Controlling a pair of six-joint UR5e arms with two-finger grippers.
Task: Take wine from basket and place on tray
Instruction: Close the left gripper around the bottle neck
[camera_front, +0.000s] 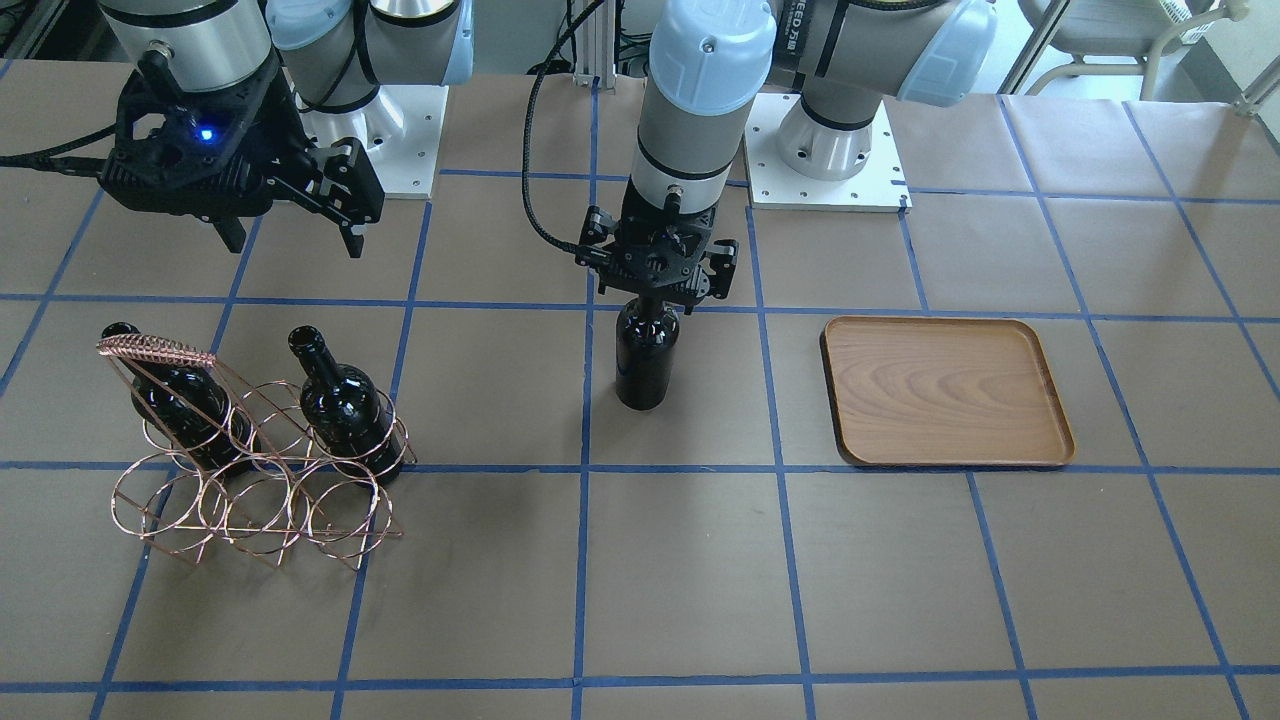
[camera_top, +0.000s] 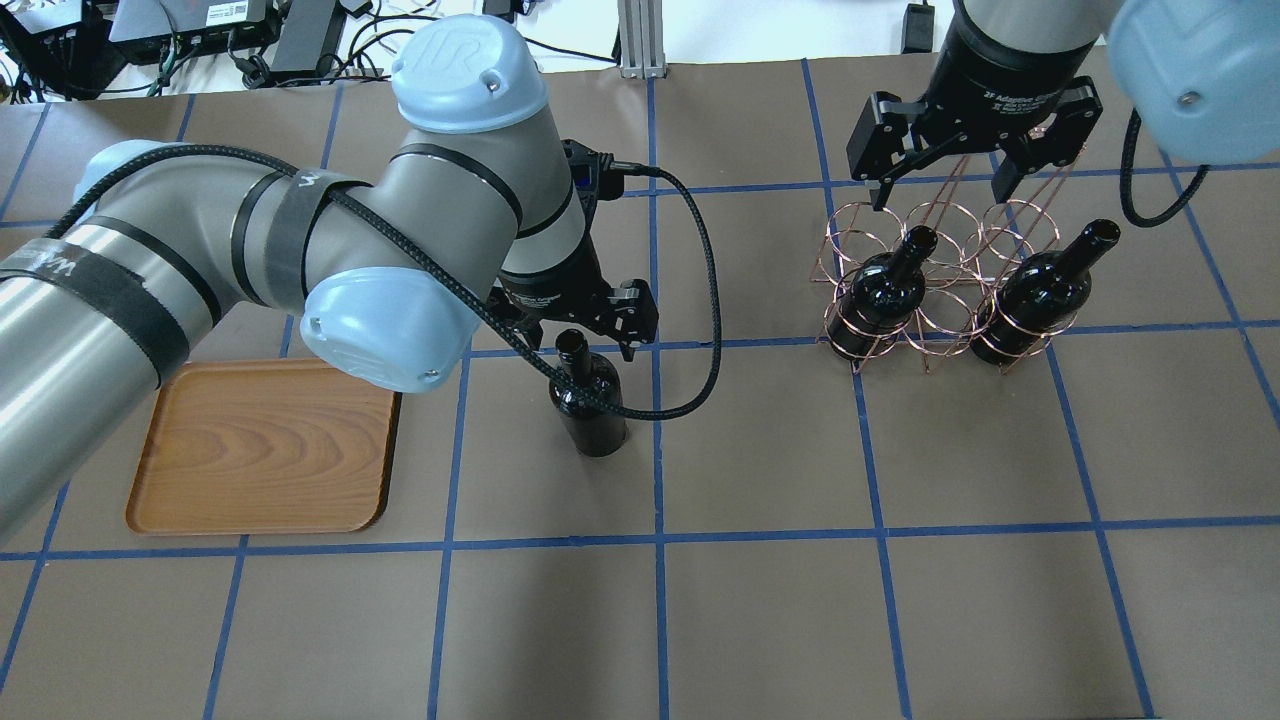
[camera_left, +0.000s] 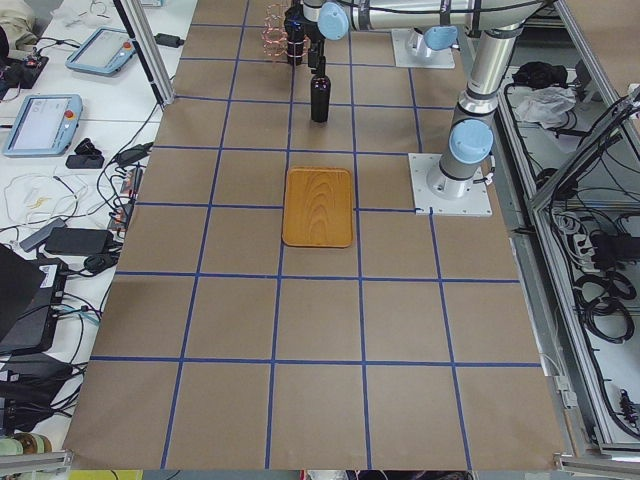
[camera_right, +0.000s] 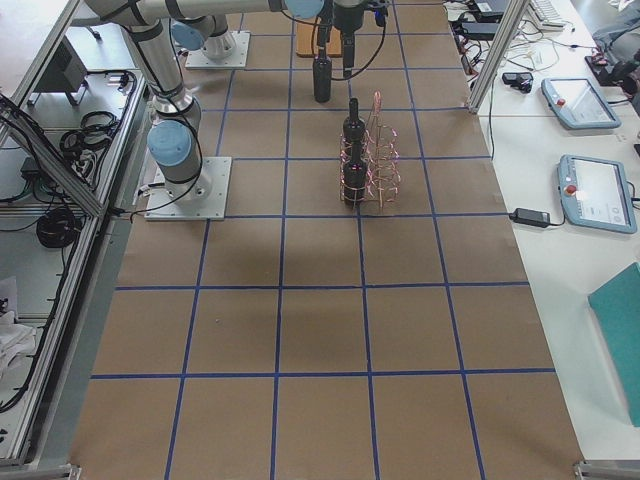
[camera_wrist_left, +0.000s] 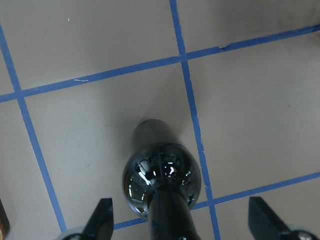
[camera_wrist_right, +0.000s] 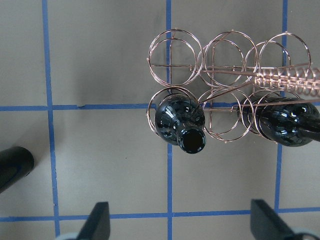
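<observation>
My left gripper needs to carry the wine onto the tray next, so it should grab the near-black wine bottle by its neck (camera_wrist_left: 170, 215).
One wine bottle (camera_front: 645, 360) stands upright on the table's middle, apart from basket and tray; it also shows in the overhead view (camera_top: 590, 400) and the left wrist view (camera_wrist_left: 160, 175). My left gripper (camera_top: 578, 345) is open, its fingers (camera_wrist_left: 102, 217) wide on either side of the bottle's neck without touching it. The copper wire basket (camera_front: 260, 490) holds two more bottles (camera_top: 880, 295) (camera_top: 1040, 295) leaning in its loops. My right gripper (camera_top: 940, 195) hangs open and empty above the basket (camera_wrist_right: 220, 65). The wooden tray (camera_top: 265, 445) lies flat beside the left arm.
Brown paper with a blue tape grid covers the table. The arm bases stand on white plates (camera_front: 860, 170) at the robot's edge. The left arm's black cable (camera_top: 700, 300) loops beside the standing bottle. Operator desks with pendants (camera_right: 580, 100) flank the table's far side.
</observation>
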